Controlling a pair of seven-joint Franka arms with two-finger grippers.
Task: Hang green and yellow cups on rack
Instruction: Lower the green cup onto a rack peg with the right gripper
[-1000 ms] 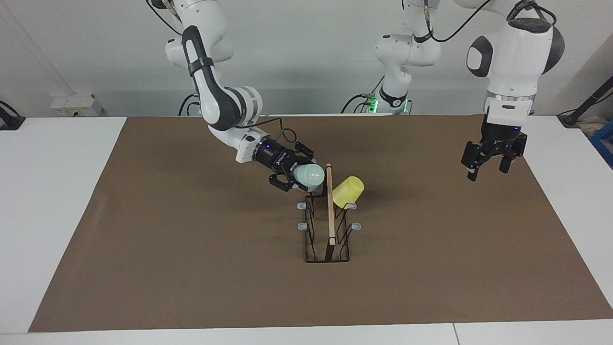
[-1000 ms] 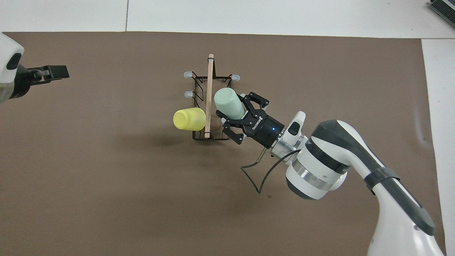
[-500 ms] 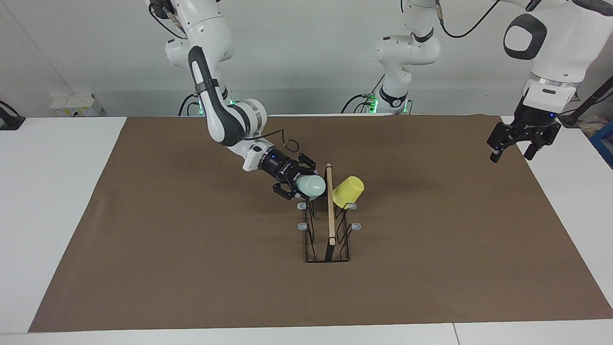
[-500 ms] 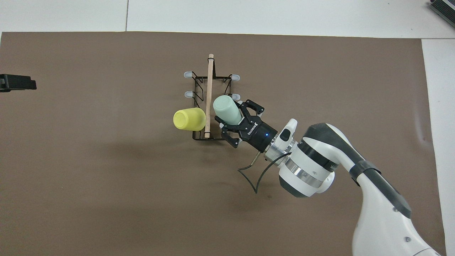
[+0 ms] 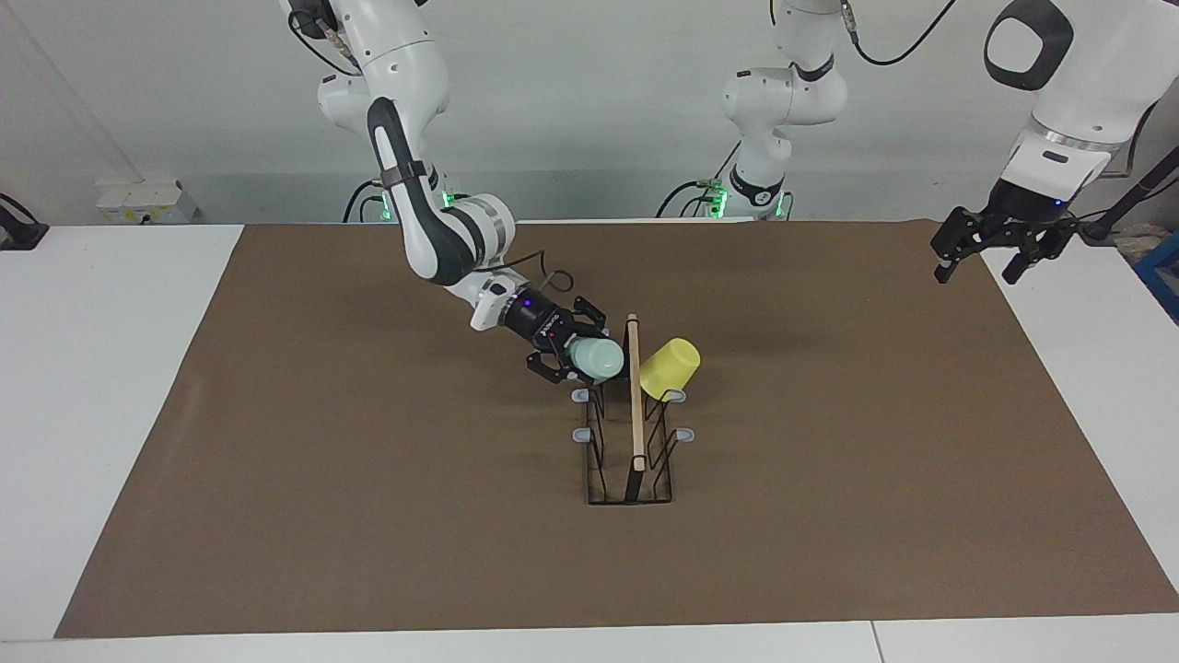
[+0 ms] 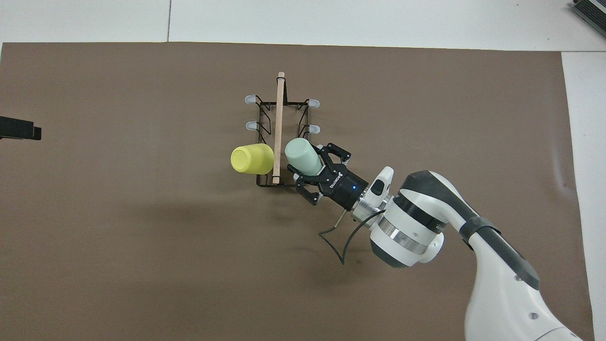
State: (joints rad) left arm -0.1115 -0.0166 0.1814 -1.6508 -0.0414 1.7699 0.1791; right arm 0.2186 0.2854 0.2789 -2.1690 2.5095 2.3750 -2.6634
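Observation:
The green cup point(image 6: 303, 155) is over the near peg of the rack and would hang there, so my right gripper should open.
The rack point(image 5: 636, 405) point(image 6: 279, 118) stands mid-table, its wooden bar pointing away from the robots. The yellow cup point(image 5: 670, 368) point(image 6: 252, 159) hangs upside down and tilted on the prong nearest the robots, on the left arm's side. My right gripper point(image 5: 576, 354) point(image 6: 312, 166) is shut on the green cup point(image 5: 597, 357) point(image 6: 303, 156). It holds the cup tilted, base toward the bar, over the nearest prong on the right arm's side. That prong is hidden by the cup. My left gripper point(image 5: 974, 274) point(image 6: 19, 133) waits open and empty, raised over the mat's edge at the left arm's end.
A brown mat point(image 5: 368, 516) covers most of the white table point(image 5: 110, 368). Grey-tipped bare prongs point(image 6: 312, 128) stick out along both sides of the rack. The right arm's cable point(image 6: 341, 237) loops under its wrist.
The right gripper has brought the green cup lower and closer to the rack's nearest prong. The left gripper has risen and drawn away toward its own end of the table.

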